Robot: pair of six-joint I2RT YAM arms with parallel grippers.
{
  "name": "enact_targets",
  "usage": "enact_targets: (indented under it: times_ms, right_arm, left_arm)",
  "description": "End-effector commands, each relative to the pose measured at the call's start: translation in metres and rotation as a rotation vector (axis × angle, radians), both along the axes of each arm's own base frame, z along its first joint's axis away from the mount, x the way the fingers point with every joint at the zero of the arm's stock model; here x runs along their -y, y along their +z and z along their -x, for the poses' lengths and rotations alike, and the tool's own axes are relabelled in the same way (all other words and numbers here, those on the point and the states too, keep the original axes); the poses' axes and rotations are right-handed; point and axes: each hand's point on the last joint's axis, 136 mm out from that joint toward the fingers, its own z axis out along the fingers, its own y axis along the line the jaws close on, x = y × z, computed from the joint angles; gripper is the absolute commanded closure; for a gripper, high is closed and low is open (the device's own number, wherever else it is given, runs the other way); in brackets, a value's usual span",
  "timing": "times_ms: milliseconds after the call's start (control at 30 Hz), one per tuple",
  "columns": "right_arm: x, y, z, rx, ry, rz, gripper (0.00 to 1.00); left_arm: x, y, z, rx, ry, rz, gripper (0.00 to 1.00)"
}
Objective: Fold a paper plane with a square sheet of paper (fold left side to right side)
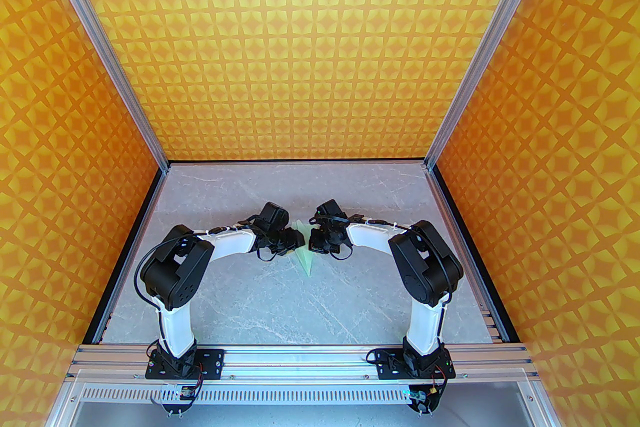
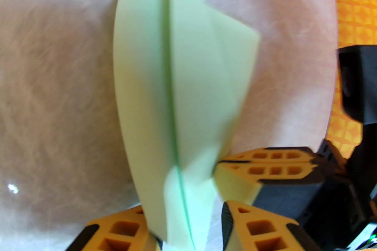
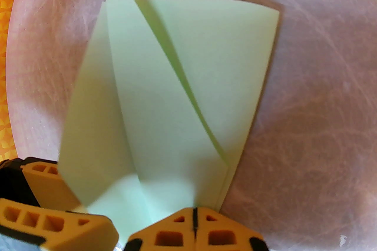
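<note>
I should next pinch the paper (image 1: pixel 305 256) with my left gripper over both sides of its crease, across from my right gripper, so the folded plane can be turned.
The square sheet of paper (image 1: pixel 305 256) is pale mint green and creased into a slim pointed paper plane shape, held off the grey table between the two grippers. In the left wrist view the paper (image 2: pixel 191 82) rises between the orange fingers (image 2: pixel 117 229) of my left gripper (image 2: pixel 182 224), which stand apart with a small gap beside the paper. My right gripper (image 3: pixel 194 214) is shut, and the paper's near edge (image 3: pixel 165 114) runs into its fingertips. That same gripper (image 2: pixel 225 162) pinches a wing's edge from the right in the left wrist view.
The grey marble-look table (image 1: pixel 280 305) has open room in front of and behind the grippers. Orange patterned walls (image 1: pixel 320 39) close the back and both sides. The two arm bases (image 1: pixel 180 355) sit on the aluminium rail at the near edge.
</note>
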Motion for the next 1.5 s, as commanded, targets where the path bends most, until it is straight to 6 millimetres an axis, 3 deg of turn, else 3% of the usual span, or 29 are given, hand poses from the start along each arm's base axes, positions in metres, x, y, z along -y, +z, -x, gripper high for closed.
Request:
enact_targets:
  times_ms: [0, 367, 500, 667, 700, 867, 933, 1000, 1133, 1267, 1400, 1467]
  right_arm:
    - [0.009, -0.014, 0.014, -0.042, 0.000, 0.029, 0.98]
    - [0.007, -0.005, 0.013, -0.028, -0.048, -0.133, 1.00]
    - [0.007, -0.001, 0.012, -0.016, -0.058, -0.167, 1.00]
    - [0.008, 0.012, 0.008, 0.028, -0.071, -0.210, 1.00]
    - [0.009, 0.015, 0.006, 0.038, -0.077, -0.216, 0.99]
    - [0.017, 0.048, -0.002, 0.133, -0.110, -0.262, 0.83]
    - [0.024, 0.065, -0.006, 0.185, -0.130, -0.265, 0.69]
    - [0.035, 0.079, -0.009, 0.232, -0.159, -0.247, 0.54]
    - [0.058, 0.102, -0.012, 0.309, -0.215, -0.184, 0.37]
    - [0.084, 0.115, -0.012, 0.376, -0.278, -0.097, 0.04]
    - [0.110, 0.121, -0.010, 0.419, -0.347, -0.013, 0.01]
    - [0.123, 0.120, -0.007, 0.422, -0.379, 0.029, 0.02]
  left_arm:
    - [0.007, 0.006, 0.001, 0.021, -0.010, 0.073, 0.61]
    - [0.027, -0.011, 0.010, 0.018, -0.047, 0.165, 0.66]
    - [0.031, -0.024, 0.012, -0.001, -0.056, 0.154, 0.71]
    - [0.038, -0.025, 0.012, 0.006, -0.066, 0.164, 0.83]
    - [0.038, -0.023, 0.011, 0.009, -0.064, 0.167, 0.89]
    - [0.035, -0.007, 0.009, 0.044, -0.072, 0.155, 0.98]
    - [0.029, 0.003, 0.007, 0.064, -0.069, 0.129, 0.99]
    - [0.018, 0.014, 0.005, 0.089, -0.061, 0.081, 0.99]
    - [-0.016, 0.031, 0.004, 0.134, -0.064, -0.130, 1.00]
    - [-0.070, 0.036, 0.010, 0.147, -0.062, -0.444, 1.00]
    - [-0.124, 0.039, 0.015, 0.162, -0.045, -0.761, 1.00]
    - [-0.139, 0.045, 0.015, 0.178, -0.051, -0.914, 1.00]
